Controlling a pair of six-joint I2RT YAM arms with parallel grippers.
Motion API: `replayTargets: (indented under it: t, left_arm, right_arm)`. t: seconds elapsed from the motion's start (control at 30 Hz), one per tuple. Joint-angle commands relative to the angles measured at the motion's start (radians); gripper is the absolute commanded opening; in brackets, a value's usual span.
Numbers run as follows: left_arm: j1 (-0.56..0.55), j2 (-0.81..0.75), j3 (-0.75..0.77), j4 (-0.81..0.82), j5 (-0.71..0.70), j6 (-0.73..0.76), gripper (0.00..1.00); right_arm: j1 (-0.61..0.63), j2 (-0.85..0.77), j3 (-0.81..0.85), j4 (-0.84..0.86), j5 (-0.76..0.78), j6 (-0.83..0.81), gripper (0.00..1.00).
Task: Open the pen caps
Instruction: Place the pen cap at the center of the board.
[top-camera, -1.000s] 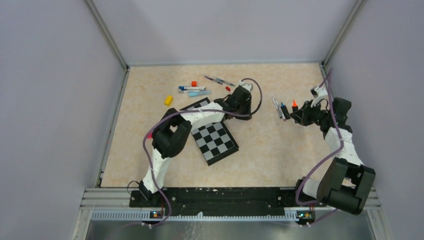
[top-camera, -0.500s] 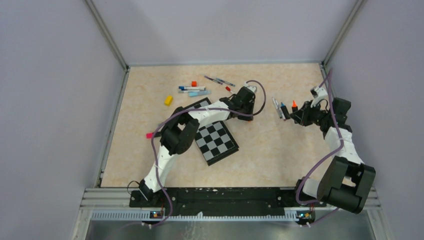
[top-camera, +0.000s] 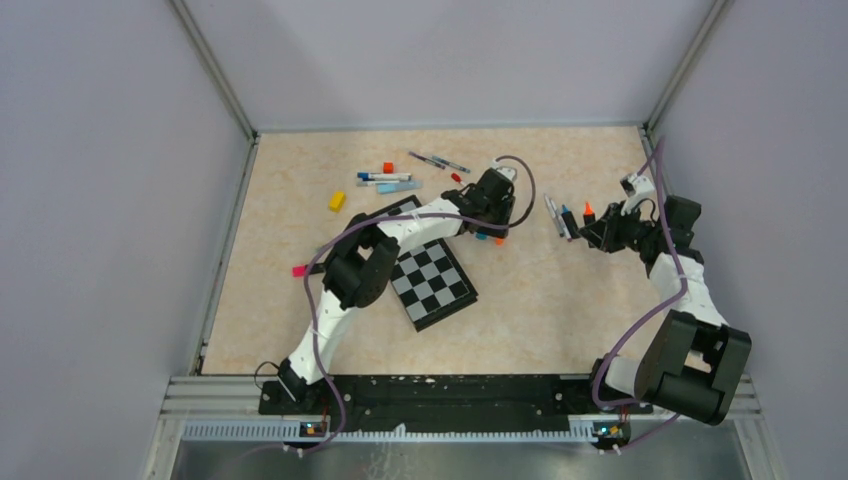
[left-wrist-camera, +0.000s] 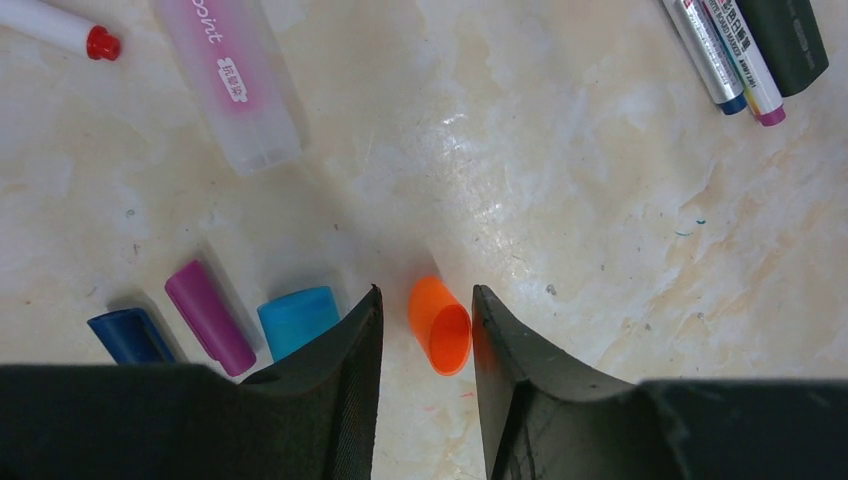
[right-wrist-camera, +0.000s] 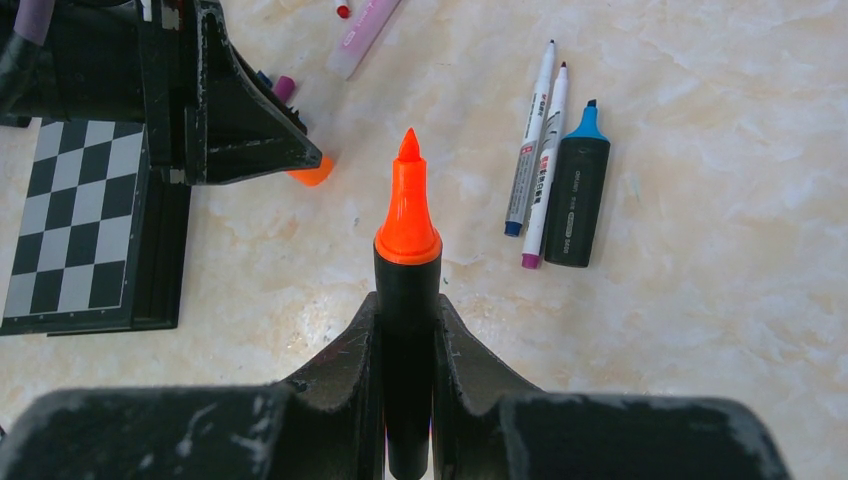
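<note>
My right gripper holds the orange-tipped highlighter above the table, short of the free side of the blue-tipped one. It is too early to open, because the highlighter would fall; I should first lower it about 6 cm and move it about 5 cm outward.
An orange pen cap lies loose on the table between the fingers of my left gripper, which is open; the cap also shows in the top view under that gripper. To its left lie a light-blue cap, a purple cap and a dark-blue cap. My right gripper is shut on a black highlighter with a bare orange tip, held above the table at the right.
A black highlighter with a blue tip and two thin pens lie near the right gripper. A pink highlighter lies beyond the caps. A checkerboard, yellow block, orange-red cube and more pens lie to the left.
My left gripper has shifted a little to the right. The orange cap now shows on the table under it. The right arm has held still with the highlighter.
</note>
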Motion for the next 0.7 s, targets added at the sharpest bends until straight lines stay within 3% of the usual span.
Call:
replayTargets:
  t: [0.0, 0.17, 0.5, 0.57, 0.67]
  left_arm:
    - [0.004, -0.066, 0.041, 0.006, -0.039, 0.036, 0.42]
    - [0.007, -0.182, -0.012, 0.036, -0.099, 0.072, 0.42]
    - [0.013, -0.659, -0.543, 0.408, -0.076, 0.208, 0.62]
    - [0.020, -0.750, -0.654, 0.455, -0.073, 0.197, 0.71]
    - [0.051, -0.902, -0.835, 0.536, -0.020, 0.151, 0.94]
  right_arm:
    - [-0.010, 0.012, 0.033, 0.020, -0.010, -0.009, 0.00]
    - [-0.013, 0.030, 0.043, -0.001, 0.035, -0.037, 0.00]
    - [-0.018, 0.243, 0.231, -0.215, 0.073, -0.149, 0.05]
    - [-0.017, 0.301, 0.285, -0.259, 0.075, -0.168, 0.07]
    - [-0.018, 0.406, 0.376, -0.325, 0.084, -0.193, 0.10]
